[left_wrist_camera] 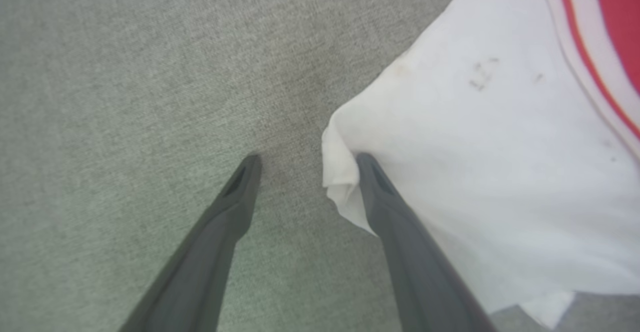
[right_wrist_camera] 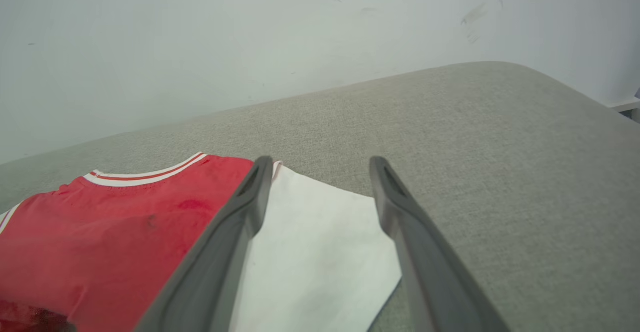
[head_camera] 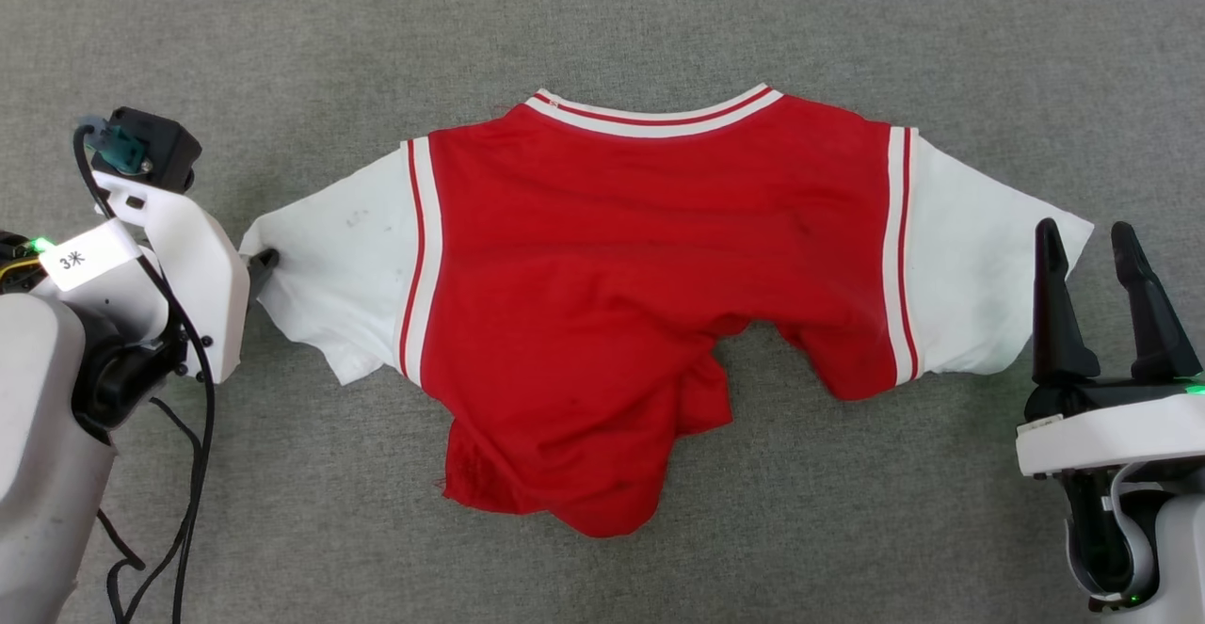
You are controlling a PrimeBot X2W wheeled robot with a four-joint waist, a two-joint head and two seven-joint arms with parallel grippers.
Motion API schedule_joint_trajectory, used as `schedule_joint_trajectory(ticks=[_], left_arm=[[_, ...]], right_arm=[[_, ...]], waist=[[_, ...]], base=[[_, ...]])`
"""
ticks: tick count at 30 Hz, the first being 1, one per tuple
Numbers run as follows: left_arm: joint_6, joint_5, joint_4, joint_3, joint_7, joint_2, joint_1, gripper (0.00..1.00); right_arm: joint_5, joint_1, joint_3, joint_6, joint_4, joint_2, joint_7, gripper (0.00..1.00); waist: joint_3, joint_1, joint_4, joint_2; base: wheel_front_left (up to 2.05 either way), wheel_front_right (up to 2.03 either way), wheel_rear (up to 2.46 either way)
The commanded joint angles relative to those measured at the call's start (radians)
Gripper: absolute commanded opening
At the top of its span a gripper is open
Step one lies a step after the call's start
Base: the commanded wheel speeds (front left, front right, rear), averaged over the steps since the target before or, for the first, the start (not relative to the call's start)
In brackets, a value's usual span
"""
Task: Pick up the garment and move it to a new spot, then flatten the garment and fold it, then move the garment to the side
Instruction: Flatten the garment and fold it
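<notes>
The left gripper grabs the garment by that folded sleeve edge (left_wrist_camera: 343, 167) next. A small fold stands up at the sleeve's end while the rest lies flat.
The garment (head_camera: 621, 257), a red T-shirt with white sleeves and a striped collar at the far side, lies spread on the grey surface; its lower hem is bunched up toward me. My left gripper (left_wrist_camera: 305, 164) is open at the tip of the left white sleeve (left_wrist_camera: 500, 161); one finger touches the sleeve's folded edge and the other rests over bare fabric surface. My right gripper (head_camera: 1092, 243) stands open by the right sleeve (head_camera: 979, 257), raised, with the sleeve's corner seen between its fingers (right_wrist_camera: 260, 192) and nothing gripped.
The grey fabric surface (head_camera: 602, 22) stretches all around the shirt. A pale wall (right_wrist_camera: 250, 36) rises behind its far edge in the right wrist view. Black cables (head_camera: 193, 473) hang beside my left arm.
</notes>
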State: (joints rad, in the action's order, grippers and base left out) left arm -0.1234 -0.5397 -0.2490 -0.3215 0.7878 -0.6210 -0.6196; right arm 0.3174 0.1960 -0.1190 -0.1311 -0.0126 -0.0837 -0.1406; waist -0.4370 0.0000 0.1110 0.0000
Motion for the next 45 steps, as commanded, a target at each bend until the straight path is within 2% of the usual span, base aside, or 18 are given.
schedule_joint_trajectory(ticks=[1,4,5,6,7,14,18,25,32,38,41,45], left_arm=[[-0.002,0.004,-0.016,-0.015,0.006,0.005,0.01,1.0],[-0.005,-0.015,-0.034,-0.037,0.02,0.014,0.024,1.0],[-0.006,-0.024,-0.038,-0.043,0.025,0.019,0.029,0.63],[-0.007,-0.032,-0.039,-0.047,0.021,0.024,0.031,0.21],[-0.007,-0.038,-0.039,-0.047,0.01,0.03,0.031,0.0],[0.012,-0.063,-0.023,-0.006,-0.103,0.054,0.041,0.0],[0.019,-0.089,0.026,0.03,-0.154,0.048,0.064,0.0],[0.038,-0.099,0.162,0.043,-0.186,0.045,0.137,0.0],[0.075,-0.104,0.33,0.05,-0.181,0.038,0.213,0.0],[0.096,-0.074,0.46,0.037,-0.161,0.016,0.236,0.0],[0.097,-0.072,0.501,0.028,-0.153,0.018,0.229,0.0],[0.097,-0.062,0.528,0.017,-0.145,0.019,0.207,0.0]], right_arm=[[0.0,0.01,0.001,0.001,-0.001,0.005,-0.005,1.0],[-0.003,0.012,0.0,0.001,-0.002,0.004,-0.005,1.0],[-0.004,0.013,-0.001,0.001,-0.003,0.003,-0.004,1.0],[-0.006,0.015,-0.001,0.001,-0.003,0.003,-0.003,1.0],[-0.007,0.016,-0.002,0.001,-0.003,0.002,-0.002,1.0],[-0.026,0.013,-0.022,0.001,-0.025,-0.022,0.051,1.0],[-0.053,0.019,-0.007,0.001,-0.028,-0.075,0.14,1.0],[-0.019,0.042,-0.021,0.001,-0.02,-0.182,0.369,1.0],[0.003,0.096,-0.025,0.001,-0.06,-0.29,0.682,1.0],[0.054,0.186,-0.032,0.001,-0.115,-0.335,0.939,1.0],[0.06,0.226,-0.02,0.001,-0.137,-0.349,1.012,1.0],[0.039,0.258,-0.001,0.001,-0.158,-0.367,1.047,1.0]], waist=[[-0.002,0.0,0.0,0.0],[-0.009,0.0,0.0,0.0],[-0.011,0.0,-0.001,0.0],[-0.012,0.0,-0.002,0.0],[-0.012,0.0,-0.003,0.0],[0.026,0.0,-0.011,0.0],[0.049,0.0,-0.019,0.0],[0.087,0.0,-0.048,0.0],[0.101,0.0,-0.074,0.0],[0.061,0.0,-0.098,0.0],[0.041,0.0,-0.114,0.0],[0.016,0.0,-0.134,0.0]], base=[[0.0,0.0,0.0],[0.0,0.0,0.0],[0.0,0.0,0.0],[0.0,0.0,0.0],[0.0,0.0,0.0],[0.0,0.0,0.0],[0.0,0.0,0.0],[0.0,0.0,0.0],[0.0,0.0,0.0],[0.0,0.0,0.0],[0.0,0.0,0.0],[0.0,0.0,0.0]])
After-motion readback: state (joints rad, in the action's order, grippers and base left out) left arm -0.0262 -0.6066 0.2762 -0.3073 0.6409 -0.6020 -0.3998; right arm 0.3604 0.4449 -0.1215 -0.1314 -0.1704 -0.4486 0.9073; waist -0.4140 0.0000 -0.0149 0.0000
